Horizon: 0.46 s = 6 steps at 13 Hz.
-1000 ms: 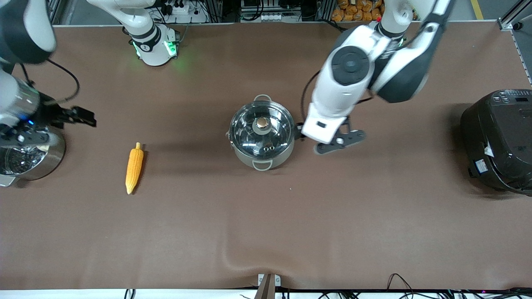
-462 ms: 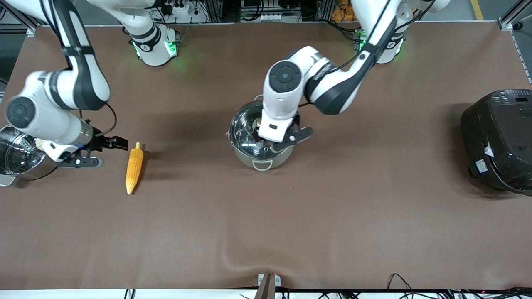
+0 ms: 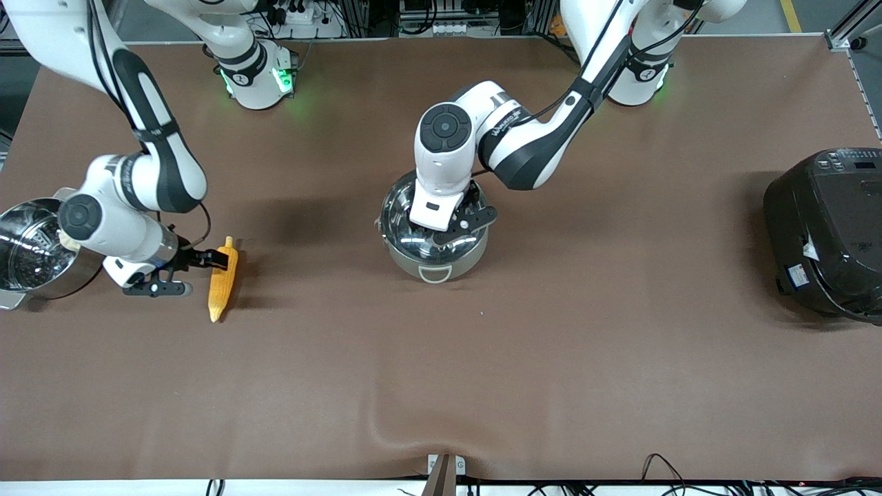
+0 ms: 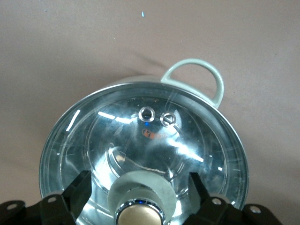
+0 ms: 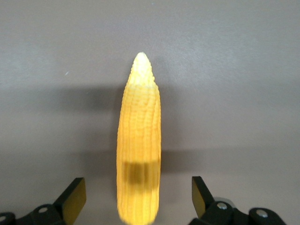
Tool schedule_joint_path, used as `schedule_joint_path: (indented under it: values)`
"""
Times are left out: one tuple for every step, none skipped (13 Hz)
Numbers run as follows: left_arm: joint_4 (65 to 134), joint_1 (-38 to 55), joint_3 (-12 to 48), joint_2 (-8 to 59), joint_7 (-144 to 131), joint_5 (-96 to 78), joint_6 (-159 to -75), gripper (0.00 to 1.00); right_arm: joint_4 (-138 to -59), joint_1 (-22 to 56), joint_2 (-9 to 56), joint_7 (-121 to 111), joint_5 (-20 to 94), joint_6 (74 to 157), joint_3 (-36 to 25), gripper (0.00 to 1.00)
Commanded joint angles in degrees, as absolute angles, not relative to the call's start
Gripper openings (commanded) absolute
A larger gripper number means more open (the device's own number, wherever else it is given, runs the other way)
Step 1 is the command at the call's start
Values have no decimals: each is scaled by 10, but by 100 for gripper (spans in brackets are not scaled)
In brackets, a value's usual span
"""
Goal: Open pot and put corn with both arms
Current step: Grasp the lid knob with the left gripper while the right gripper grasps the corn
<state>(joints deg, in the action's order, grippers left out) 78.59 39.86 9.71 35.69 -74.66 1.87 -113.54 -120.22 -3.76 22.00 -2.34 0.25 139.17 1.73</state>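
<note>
My right gripper lowers first, then closes on the yellow corn next, since its fingers are still above the corn, with shadow showing beneath.
The steel pot (image 3: 435, 256) stands mid-table with its glass lid (image 4: 154, 131) on. My left gripper (image 3: 449, 216) is down over the lid. In the left wrist view it (image 4: 139, 188) is open, with one finger on each side of the tan knob (image 4: 139, 214) and a gap on both sides. The yellow corn (image 3: 222, 284) lies on the table toward the right arm's end. My right gripper (image 3: 213, 260) is low over the corn's stub end. In the right wrist view it (image 5: 137, 194) is open and straddles the corn (image 5: 139, 140) without touching it.
A steel pot with a steamer insert (image 3: 31, 251) stands at the right arm's end, close to that arm's elbow. A large black cooker (image 3: 827, 234) stands at the left arm's end. The brown mat has a ridge (image 3: 406, 427) near the front camera's edge.
The left gripper moved from beside the pot to over the lid, around the knob. The right gripper moved from over the steamer pot down to the corn.
</note>
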Motion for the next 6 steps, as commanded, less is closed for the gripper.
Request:
schedule_joint_path:
  values:
    - [773,417,90,369,-777,30,-1134,87,-1198,-37,254,-21,-5,1429,24,100]
    - [774,421,91,368,-780,36,-1134,86,-1197,-38,264,-21,-7,1437,24,100]
    - [776,429,91,368,-782,40,-1134,84,-1197,-38,270,-21,-11,1447,24,100]
    - [776,429,91,368,-792,40,-1134,81,-1198,-38,277,-20,-12,1451,24,100]
    - [776,429,91,367,-794,40,-1134,80,-1198,-38,279,-21,-12,1451,24,100]
    - [776,429,91,366,-795,40,-1134,79,-1199,-37,279,-21,-12,1451,24,100]
